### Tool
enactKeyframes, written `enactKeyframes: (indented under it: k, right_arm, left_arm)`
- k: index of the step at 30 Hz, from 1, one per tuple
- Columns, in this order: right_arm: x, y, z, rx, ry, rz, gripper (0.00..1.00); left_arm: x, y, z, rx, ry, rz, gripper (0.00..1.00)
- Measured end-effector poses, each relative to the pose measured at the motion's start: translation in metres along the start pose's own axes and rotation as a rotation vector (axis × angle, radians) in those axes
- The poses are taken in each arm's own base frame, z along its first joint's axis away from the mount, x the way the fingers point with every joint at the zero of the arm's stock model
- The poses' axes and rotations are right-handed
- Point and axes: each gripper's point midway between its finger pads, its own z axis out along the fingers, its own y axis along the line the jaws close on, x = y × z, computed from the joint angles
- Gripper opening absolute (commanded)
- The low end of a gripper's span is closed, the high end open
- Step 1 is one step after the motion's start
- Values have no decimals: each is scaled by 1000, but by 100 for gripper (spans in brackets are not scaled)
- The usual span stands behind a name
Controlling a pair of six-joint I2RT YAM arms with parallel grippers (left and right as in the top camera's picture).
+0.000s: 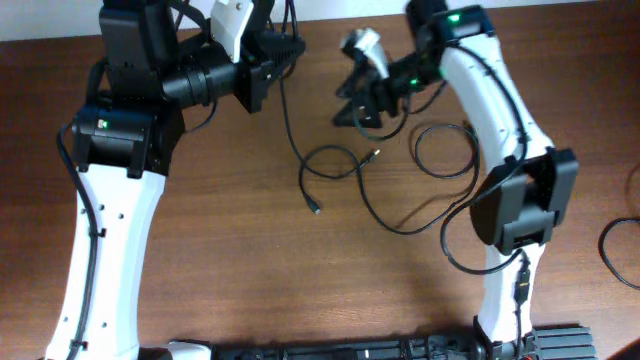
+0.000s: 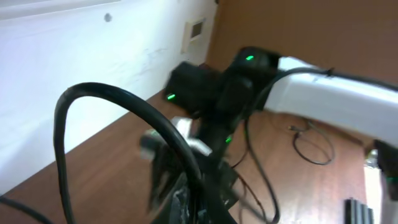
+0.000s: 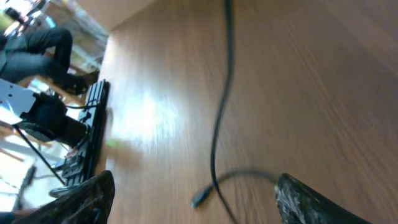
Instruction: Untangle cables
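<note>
I should next grip the cable's raised part beside my left gripper with my right gripper. Then I can pull the hanging cable away and untangle it.
Thin black cables lie in loose loops mid-table. One cable [image 1: 291,128] hangs from my left gripper [image 1: 288,52], which is shut on it high at the back; it curls into a loop and ends in a small plug [image 1: 315,208]. In the left wrist view the right gripper is a blurred dark mass with its jaws open. My right gripper [image 1: 352,112] hovers open just right of that cable. Its fingers [image 3: 311,202] stand wide apart above a cable [image 3: 217,124] and a plug [image 3: 200,199], touching neither. Another cable loop [image 1: 445,150] lies under the right arm.
A further black cord [image 1: 612,250] curls at the table's right edge. Dark equipment [image 1: 400,348] runs along the front edge. My right arm [image 2: 323,93] crosses the left wrist view, with a wall [image 2: 93,56] behind it.
</note>
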Motion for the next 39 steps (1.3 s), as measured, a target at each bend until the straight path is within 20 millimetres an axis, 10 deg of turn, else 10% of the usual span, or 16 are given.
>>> enactKeyframes:
  k: [15, 39]
  right_arm:
    - [-45, 34, 59, -117, -80, -276, 70]
    - [-4, -20, 36, 104, 92, -63, 72]
  left_arm:
    - [-5, -28, -3, 165, -26, 1, 0]
    - [1, -12, -1, 69, 1, -19, 0]
